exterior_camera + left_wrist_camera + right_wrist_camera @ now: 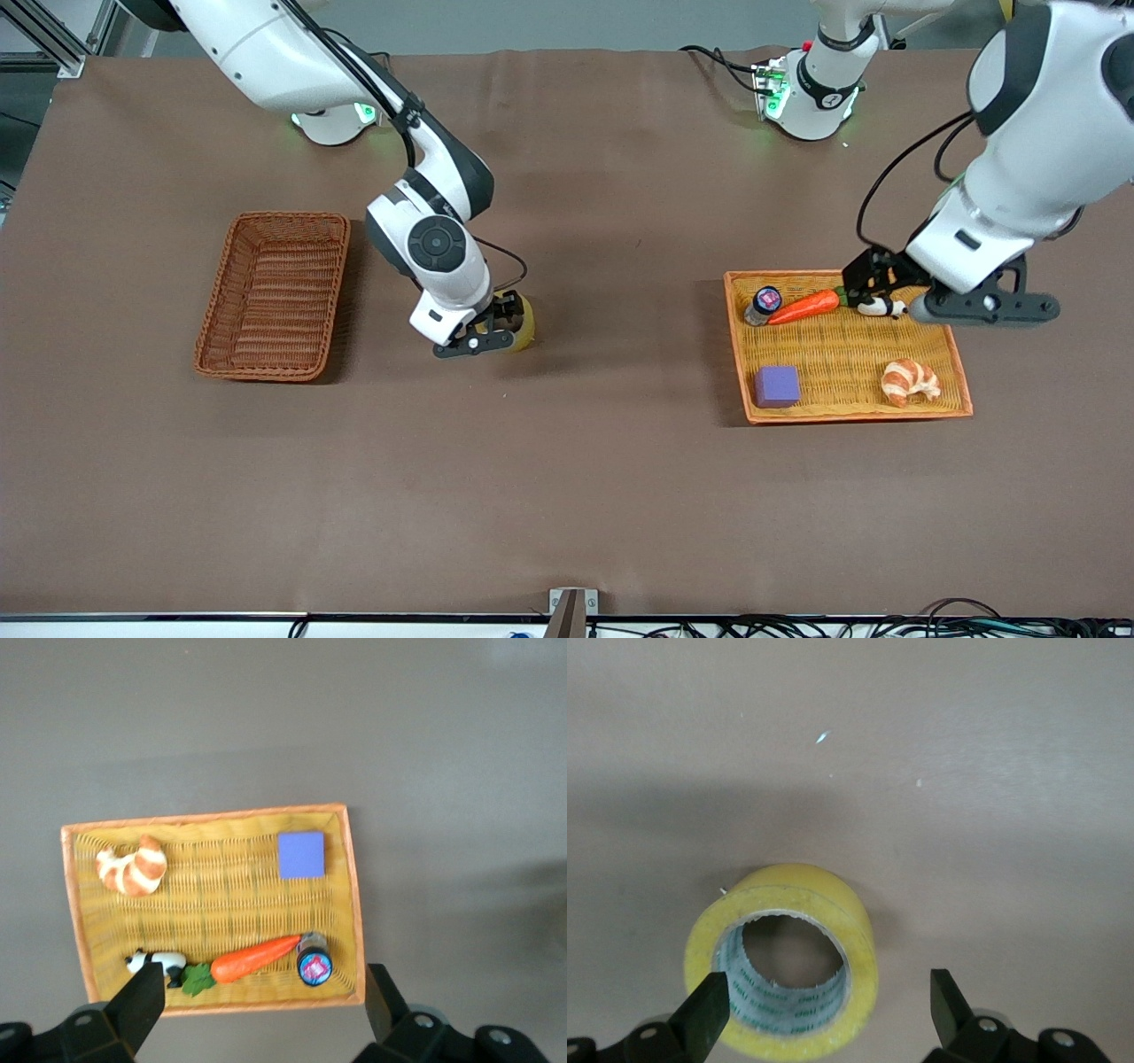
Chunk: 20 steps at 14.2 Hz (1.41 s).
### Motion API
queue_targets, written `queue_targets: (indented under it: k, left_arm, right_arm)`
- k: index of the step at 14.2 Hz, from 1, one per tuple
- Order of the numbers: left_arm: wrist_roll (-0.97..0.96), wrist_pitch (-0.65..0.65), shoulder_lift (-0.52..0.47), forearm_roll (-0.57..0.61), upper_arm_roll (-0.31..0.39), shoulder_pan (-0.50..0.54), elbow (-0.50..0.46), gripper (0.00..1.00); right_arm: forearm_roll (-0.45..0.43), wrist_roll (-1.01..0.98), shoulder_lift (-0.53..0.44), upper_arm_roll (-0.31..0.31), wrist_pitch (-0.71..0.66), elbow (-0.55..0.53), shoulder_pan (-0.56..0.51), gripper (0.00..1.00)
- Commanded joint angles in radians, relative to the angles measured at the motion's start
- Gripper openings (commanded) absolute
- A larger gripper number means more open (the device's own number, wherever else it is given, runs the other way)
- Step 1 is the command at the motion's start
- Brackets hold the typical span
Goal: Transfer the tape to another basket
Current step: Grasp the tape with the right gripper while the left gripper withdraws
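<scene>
My right gripper is to take the tape by one side of its yellow ring [525, 328] next, so that it can move the tape into the reddish-brown wicker basket [275, 301].
The tape [524, 324], a yellowish roll with a grey core, lies on the brown table about midway between the two containers. In the right wrist view the tape [824, 899] lies with its hole facing up. My right gripper [485, 337] is open and low over it; in the right wrist view [827, 1003] one finger overlaps the roll's edge and the other stands apart from it. The reddish-brown wicker basket [275, 301] is empty, toward the right arm's end. My left gripper [873, 282] hangs open and empty over the orange tray's edge, as the left wrist view [261, 1003] also shows.
The orange-yellow woven tray [850, 416], also in the left wrist view [213, 813], holds a carrot [802, 307], a small bottle [762, 304], a purple block [777, 386], a croissant [908, 381] and a panda toy [881, 307].
</scene>
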Motion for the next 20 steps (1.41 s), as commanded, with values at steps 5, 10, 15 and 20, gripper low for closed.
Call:
queue_targets:
  k: [5,10,15,20]
  left_arm:
    - [0.036,-0.01,-0.21,0.001,0.016,-0.001,-0.203,1.0]
    - [0.052,-0.024,-0.195,-0.01,-0.003,0.026,-0.198,1.0]
    - [0.054,-0.036,-0.115,-0.009,-0.001,0.028,-0.097,1.0]
    - [0.052,-0.038,-0.086,-0.015,0.005,0.028,-0.063,1.0]
  right_arm:
    - [-0.206,0.111,0.059,0.002,0.115,-0.073,-0.011,0.49]
    - [-0.197,0.162,0.058,0.007,0.093,-0.053,-0.03,0.0]
    - [-0.098,0.102,-0.123,0.119,-0.155,-0.034,-0.22,0.0]
    - [0.08,-0.411,-0.402,-0.157,-0.304,-0.143,-0.251,0.0]
